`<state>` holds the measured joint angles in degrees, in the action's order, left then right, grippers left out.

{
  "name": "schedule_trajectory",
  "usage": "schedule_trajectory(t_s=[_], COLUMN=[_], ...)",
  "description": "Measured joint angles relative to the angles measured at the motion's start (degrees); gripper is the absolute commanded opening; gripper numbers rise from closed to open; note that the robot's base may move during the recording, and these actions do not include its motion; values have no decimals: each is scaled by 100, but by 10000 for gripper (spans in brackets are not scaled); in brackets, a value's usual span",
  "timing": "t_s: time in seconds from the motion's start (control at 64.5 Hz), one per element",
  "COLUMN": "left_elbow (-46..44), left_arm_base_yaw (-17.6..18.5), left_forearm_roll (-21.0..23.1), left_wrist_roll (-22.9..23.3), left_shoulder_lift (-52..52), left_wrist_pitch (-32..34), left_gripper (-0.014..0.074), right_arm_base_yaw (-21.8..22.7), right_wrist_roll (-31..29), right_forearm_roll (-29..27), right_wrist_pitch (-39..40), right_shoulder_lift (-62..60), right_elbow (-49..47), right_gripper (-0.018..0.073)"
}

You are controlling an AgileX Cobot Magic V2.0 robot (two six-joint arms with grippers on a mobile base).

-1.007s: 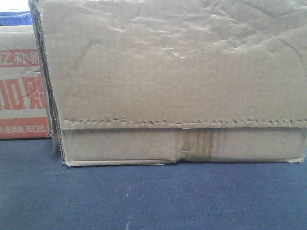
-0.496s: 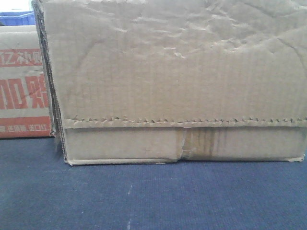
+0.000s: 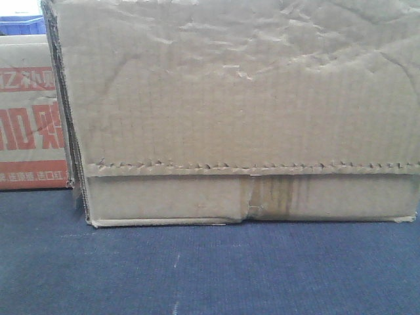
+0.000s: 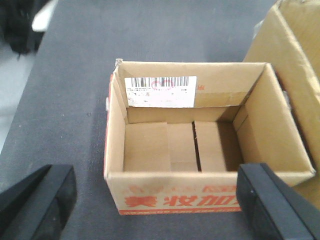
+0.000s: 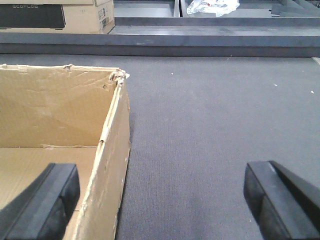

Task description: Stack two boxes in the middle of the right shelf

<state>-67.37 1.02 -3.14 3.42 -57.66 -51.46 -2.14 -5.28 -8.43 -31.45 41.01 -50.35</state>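
Note:
My left gripper grabs the red-printed box by its side (image 4: 114,125) beside the barcode label next, to stack it into the big box (image 4: 290,60).
A large plain brown box (image 3: 243,111) with a wrinkled face and a taped seam fills the front view, standing on the dark carpeted surface (image 3: 210,269). In the right wrist view its open top and torn right wall (image 5: 112,150) lie between the fingers of my right gripper (image 5: 161,172), which is open, left finger over the box's inside, right finger over the carpet. My left gripper (image 4: 155,175) is open wide above the near wall of a smaller open box with red print (image 4: 175,200) and a barcode label. The big box's side (image 4: 290,90) stands right beside it.
The red-printed box (image 3: 29,125) stands left of the big one, with a blue bin (image 3: 20,25) behind it. Beyond the carpet run grey ledges (image 5: 200,42), with a printed carton (image 5: 60,17) and crumpled white plastic (image 5: 212,6).
The front view swayed slightly sideways and back; both boxes stand where they were.

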Motion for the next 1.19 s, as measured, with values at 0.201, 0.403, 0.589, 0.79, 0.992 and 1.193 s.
schedule_trajectory(t_s=[0.201,0.403,0.589,0.79,0.992,1.193], left_elbow=[-1511,-2591,-2756,-2770,-2770,-2770], left_arm_base_yaw=[0,-434,-853,-892,-892,-892], left_forearm_roll=[-13,87,314,404,430,435], left_wrist_roll=[-542,-898,-1259,-1385,-1401,-1401], left_shoulder_lift=[-1482,-2720,-3425,-4056,-4531,-4680], left_wrist_pitch=[-710,-1487,-1709,-1816,-1805,-1769], left_gripper=[553,553,553,549,549,475], right_arm_base_yaw=[-118,-217,-254,-254,-254,-254], right_wrist_roll=[0,0,0,0,0,0], right_forearm_roll=[0,0,0,0,0,0], right_wrist_pitch=[11,11,11,11,11,11], right_shoulder_lift=[0,0,0,0,0,0], right_elbow=[0,0,0,0,0,0], right_gripper=[559,559,559,559,559,559])
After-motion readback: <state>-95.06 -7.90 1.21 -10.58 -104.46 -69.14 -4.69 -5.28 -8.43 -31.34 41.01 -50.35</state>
